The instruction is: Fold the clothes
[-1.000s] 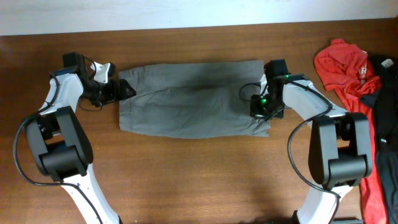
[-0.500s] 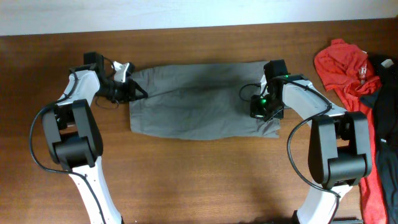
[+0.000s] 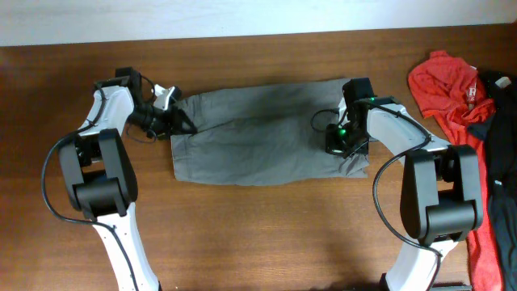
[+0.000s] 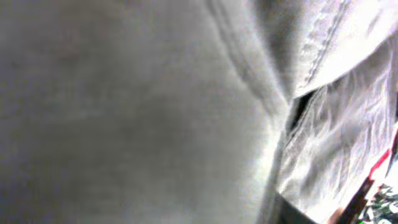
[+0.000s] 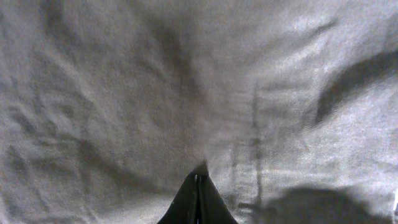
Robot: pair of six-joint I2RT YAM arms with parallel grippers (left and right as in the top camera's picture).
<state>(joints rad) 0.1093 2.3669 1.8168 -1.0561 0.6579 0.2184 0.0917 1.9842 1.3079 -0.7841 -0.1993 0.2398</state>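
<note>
The shorts' end edge near the shorts' corner is opposite my right gripper. My left gripper needs to grab it there next, to fold that end of the shorts over the other end.
The clothes, grey-olive shorts, lie spread flat across the middle of the table. At their left edge near the upper corner is my left gripper, its dark fingers right against the cloth. Grey fabric with a stitched seam fills the left wrist view and hides the jaws. My right gripper stands on the right end of the shorts. Its black fingers are shut, tips pressed down onto the wrinkled cloth, with nothing visibly between them.
A crumpled red garment lies at the right end of the wooden table, and dark clothing hangs over the far right edge. A pale wall runs along the back.
My left gripper has moved to the right, and the left edge of the shorts has shifted right with it, bunching slightly. The right gripper has stayed put, shut on the cloth's surface.
</note>
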